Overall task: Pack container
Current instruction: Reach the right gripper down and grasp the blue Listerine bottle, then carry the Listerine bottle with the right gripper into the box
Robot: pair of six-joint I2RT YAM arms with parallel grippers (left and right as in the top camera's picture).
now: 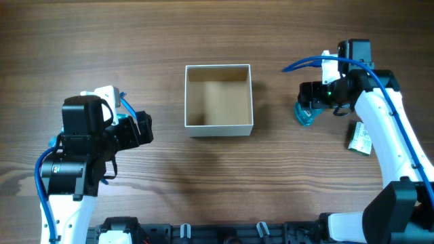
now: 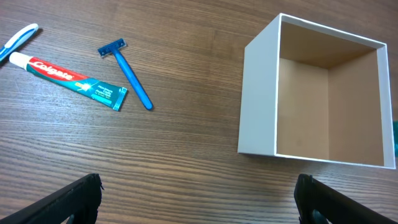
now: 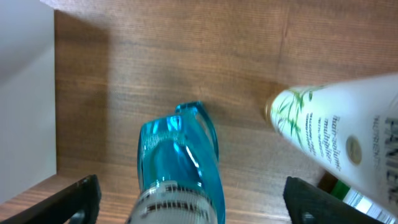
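My right gripper should close, since that bottle's body is between both fingers and the shampoo bottle is outside them. Closing now would hold the blue bottle.
The container [image 1: 220, 128] is a square open box with white walls and a tan inside, standing empty mid-table; its white wall also shows in the left wrist view [image 2: 258, 99]. My left gripper [image 1: 144, 127] is open and empty [image 2: 199, 202], high over the toothpaste, razor and toothbrush to the container's left. My right gripper [image 1: 308, 100] is open to the container's right. Its fingers [image 3: 193, 199] stand wide on either side of a clear blue bottle [image 3: 180, 162], which also shows in the overhead view [image 1: 304, 116], without touching it.
A white shampoo bottle [image 3: 339, 124] stands just right of the blue bottle. A white-green packet [image 1: 359, 138] lies by the right arm. A Colgate toothpaste tube [image 2: 68, 78], a blue razor [image 2: 127, 71] and a toothbrush [image 2: 17, 40] lie left of the container.
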